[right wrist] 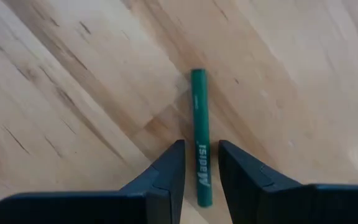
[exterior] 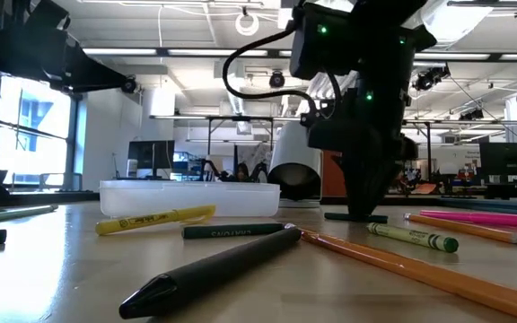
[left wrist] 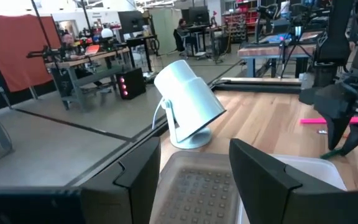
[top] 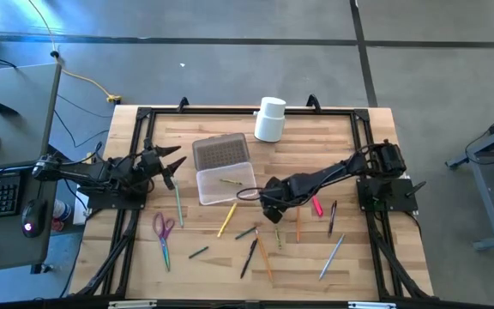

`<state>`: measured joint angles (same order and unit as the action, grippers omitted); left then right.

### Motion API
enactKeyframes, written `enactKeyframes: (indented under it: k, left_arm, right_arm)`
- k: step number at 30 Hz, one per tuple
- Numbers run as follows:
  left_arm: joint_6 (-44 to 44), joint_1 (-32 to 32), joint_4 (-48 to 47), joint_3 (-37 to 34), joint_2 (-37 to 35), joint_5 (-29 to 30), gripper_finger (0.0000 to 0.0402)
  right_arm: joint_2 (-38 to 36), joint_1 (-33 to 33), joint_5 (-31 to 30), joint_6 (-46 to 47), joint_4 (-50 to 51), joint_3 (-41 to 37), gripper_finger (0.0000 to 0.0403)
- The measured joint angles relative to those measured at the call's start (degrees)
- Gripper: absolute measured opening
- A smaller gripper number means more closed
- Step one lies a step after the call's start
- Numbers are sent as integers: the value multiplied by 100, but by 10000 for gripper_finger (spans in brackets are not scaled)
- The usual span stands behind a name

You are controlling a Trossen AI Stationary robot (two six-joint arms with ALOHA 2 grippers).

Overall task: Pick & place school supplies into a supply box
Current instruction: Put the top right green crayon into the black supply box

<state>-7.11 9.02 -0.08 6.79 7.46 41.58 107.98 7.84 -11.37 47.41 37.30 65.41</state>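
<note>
I should next grab the green crayon with my right gripper by its section with the printed lettering (right wrist: 202, 160). Then I can put it into the supply box.
The supply box (top: 225, 185) is a clear tray with its greyish lid (top: 220, 152) open toward the far edge; one yellow pen (top: 230, 181) lies inside. My right gripper (top: 273, 212) points down at the table just right of the box. Its fingers (right wrist: 166, 171) stand on either side of a green crayon (right wrist: 200, 134) that lies flat on the wood, with a narrow gap on each side. My left gripper (top: 173, 167) is open and empty left of the box, above the table. Pens, pencils and pink-purple scissors (top: 162, 228) lie scattered on the near half.
A white cylinder (top: 270, 118) stands behind the box. A yellow pen (top: 227, 219), pink pen (top: 316, 206), orange pencil (top: 265, 257), black pen (top: 249, 256) and silver pen (top: 331, 257) lie around the right gripper. A black frame (top: 247, 111) edges the table.
</note>
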Motion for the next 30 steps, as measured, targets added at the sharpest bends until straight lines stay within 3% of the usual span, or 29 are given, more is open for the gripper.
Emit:
enactKeyframes:
  k: [3,8,13,18,23,30]
  left_arm:
    - [4,0,-2,0,0,-4,225]
    - [5,0,-9,0,0,-9,225]
    - [11,0,-74,0,2,-52,225]
    - [24,0,-145,0,2,-56,225]
    - [22,0,-144,0,2,-54,225]
    - [22,0,-162,0,2,-57,225]
  right_arm:
    - [2,-9,-371,-374,-557,-138,82]
    - [-47,-50,-98,-736,-2051,-802,66]
    - [-85,-119,-240,-422,-2326,-1230,11]
    - [-60,-27,-558,-974,-2648,-1286,16]
    - [26,165,-1026,-1940,-2324,-698,5]
    - [-33,231,-918,-2042,-759,628,7]
